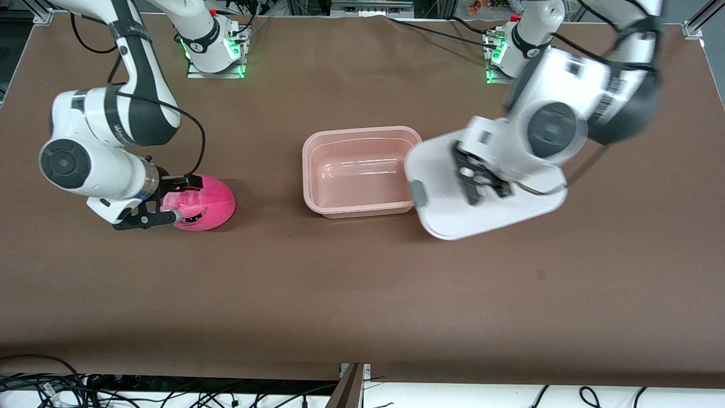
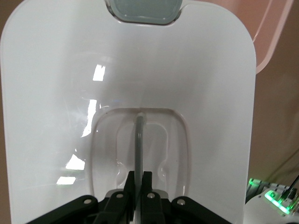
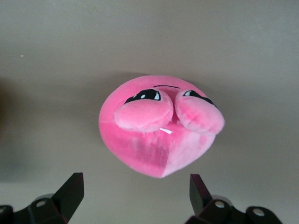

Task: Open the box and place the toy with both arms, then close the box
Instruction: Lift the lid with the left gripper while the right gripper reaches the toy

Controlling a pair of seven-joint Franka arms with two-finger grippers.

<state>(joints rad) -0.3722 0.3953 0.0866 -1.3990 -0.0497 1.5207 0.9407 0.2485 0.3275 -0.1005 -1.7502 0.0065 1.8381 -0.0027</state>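
The toy needs to go in the box. My right gripper will grab the pink plush ball by its plush fold [image 3: 164, 147] beside the small tag.
The box [image 1: 317, 170], a pale pink tub, stands open in the middle of the table. Its white lid [image 1: 447, 209] hangs tilted in the air by the box's end toward the left arm, overlapping that corner. My left gripper [image 1: 478, 182] is shut on the lid's centre handle [image 2: 139, 135]; the lid [image 2: 126, 70] fills the left wrist view, with a grey clip [image 2: 144, 11] at its edge. The toy [image 1: 207, 203], a pink plush ball, lies on the table toward the right arm's end. My right gripper [image 1: 177, 199] is open at the toy's side. In the right wrist view, the toy [image 3: 159, 126] lies just ahead of the fingertips [image 3: 72, 186].
The brown table [image 1: 362, 283] carries only the box and the toy. The arm bases [image 1: 215, 51] with green lights stand at the table's edge farthest from the front camera. Cables [image 1: 68, 385] lie off the near edge.
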